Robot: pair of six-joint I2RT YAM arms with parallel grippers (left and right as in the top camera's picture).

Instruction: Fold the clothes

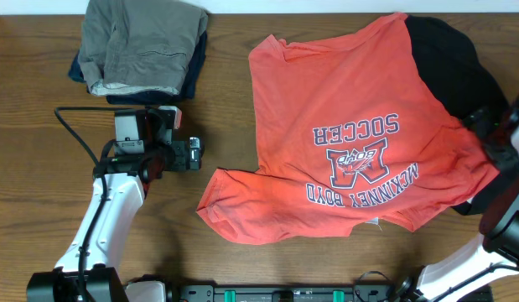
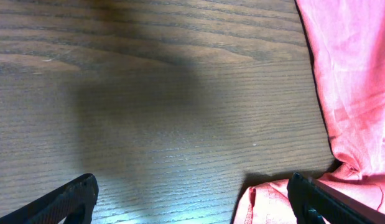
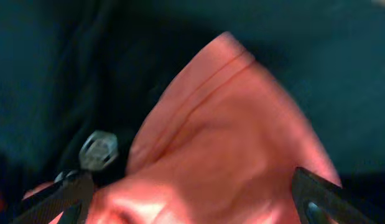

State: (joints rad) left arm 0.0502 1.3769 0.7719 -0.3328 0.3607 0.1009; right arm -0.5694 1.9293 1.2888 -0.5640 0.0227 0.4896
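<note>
The right gripper grabs the outer edge of the coral-red T-shirt over the black garment next, to fold that side of the T-shirt inward.
The coral-red T-shirt lies spread on the table, its white-and-navy lettering upside down to me. Its right side covers a limp black garment. My left gripper is open and empty over bare wood just left of the shirt's near sleeve. In the left wrist view my left gripper has the shirt's edge by its right finger. My right gripper is at the shirt's right edge. In the right wrist view my right gripper is open, with bunched red shirt fabric between its fingers over the black garment, which bears a small pale round mark.
A stack of folded clothes, grey on top of navy, sits at the back left. The wooden table shows between the stack and the shirt. A black cable loops by the left arm.
</note>
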